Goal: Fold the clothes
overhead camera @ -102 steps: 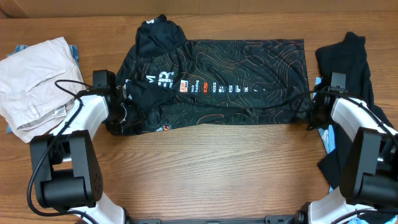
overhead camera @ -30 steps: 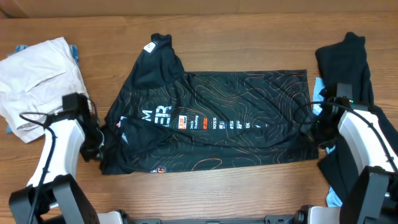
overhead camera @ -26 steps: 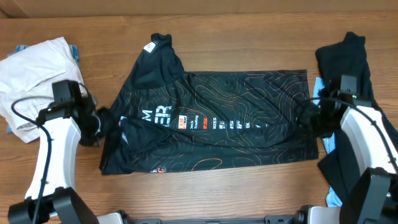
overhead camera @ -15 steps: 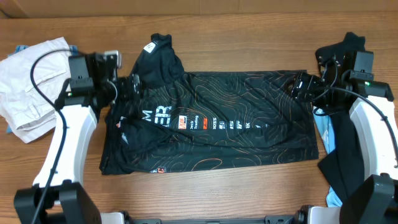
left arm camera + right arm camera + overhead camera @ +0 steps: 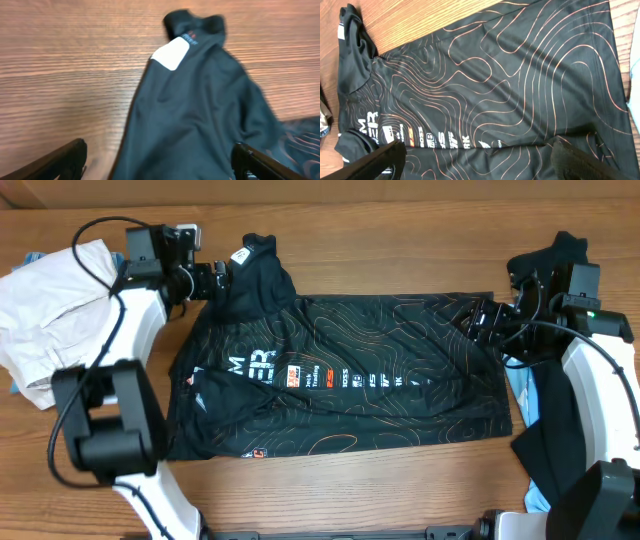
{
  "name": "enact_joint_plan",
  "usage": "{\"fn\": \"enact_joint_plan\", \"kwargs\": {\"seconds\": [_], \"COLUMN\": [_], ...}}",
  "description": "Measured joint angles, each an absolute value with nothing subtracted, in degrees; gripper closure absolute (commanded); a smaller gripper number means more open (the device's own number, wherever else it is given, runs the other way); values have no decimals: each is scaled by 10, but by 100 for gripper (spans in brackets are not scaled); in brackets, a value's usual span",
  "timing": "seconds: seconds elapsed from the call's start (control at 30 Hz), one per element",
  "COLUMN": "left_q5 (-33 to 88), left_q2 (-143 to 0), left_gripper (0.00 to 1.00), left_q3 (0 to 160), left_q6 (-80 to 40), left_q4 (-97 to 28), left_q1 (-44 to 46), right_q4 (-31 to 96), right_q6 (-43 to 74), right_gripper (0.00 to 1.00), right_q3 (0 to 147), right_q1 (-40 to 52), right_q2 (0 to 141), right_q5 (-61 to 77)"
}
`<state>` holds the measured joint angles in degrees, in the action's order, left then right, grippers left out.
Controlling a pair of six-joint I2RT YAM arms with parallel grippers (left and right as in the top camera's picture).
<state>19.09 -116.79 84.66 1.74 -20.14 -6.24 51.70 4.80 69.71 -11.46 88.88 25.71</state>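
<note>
My left gripper pinches the jersey's sleeve by its outer edge next, short of the white tag, to fold the jersey's far side over.
The clothes, a black jersey with orange contour lines and small logos, lie flat across the middle of the table, with the far sleeve sticking out at the far left. My left gripper hovers open at that sleeve. In the left wrist view the dark cloth and its white tag lie under the open left gripper. My right gripper stands open over the jersey's far right corner. In the right wrist view the patterned cloth spreads below the open right gripper. Neither holds anything.
Off-white trousers lie crumpled at the far left, close behind my left arm. A plain black garment with light blue cloth lies along the right edge under my right arm. Bare wooden table shows in front of the jersey.
Both grippers let go of the jersey's near corners, opened, and moved to its far side: the left up to the far sleeve, the right up to the far right corner.
</note>
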Motion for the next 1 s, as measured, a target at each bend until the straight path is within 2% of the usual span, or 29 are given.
{"fn": "enact_joint_plan", "kwargs": {"seconds": [0.03,0.1,0.2,0.33,0.43,0.5,0.57,0.67,0.83,0.93,1.0], "left_q5": [191,192,194,196,196,198,198,203,220,229,234], "left_q2": [-1184,-1214,-1243,-1270,-1289,-1290,-1292,-1294,-1294,-1294,-1293], "left_gripper": [13,24,32,34,42,51,75,96,96,96,96], "left_q3": [858,881,899,905,905,909,910,910,912,916,917], "left_q6": [18,19,20,21,23,21,18,22,21,19,17], "left_q4": [-202,-201,-200,-199,-198,-200,-209,-222,-248,-269,-280], "left_q1": [-62,-62,-62,-62,-62,-62,-62,-62,-62,-64,-65], "right_q4": [517,517,517,517,517,517,513,504,479,444,400], "right_q6": [48,46,46,46,46,47,46,45,45,46,45], "right_gripper": [6,7,8,9,10,12,16,20,20,28,30], "right_q3": [697,697,697,697,697,697,697,697,697,697,697], "right_q1": [-115,-115,-115,-115,-115,-115,-115,-115,-115,-115,-115], "right_q2": [889,889,889,889,889,889,889,889,889,897,910], "right_q5": [257,257,258,257,257,257,257,254,242,228,214]}}
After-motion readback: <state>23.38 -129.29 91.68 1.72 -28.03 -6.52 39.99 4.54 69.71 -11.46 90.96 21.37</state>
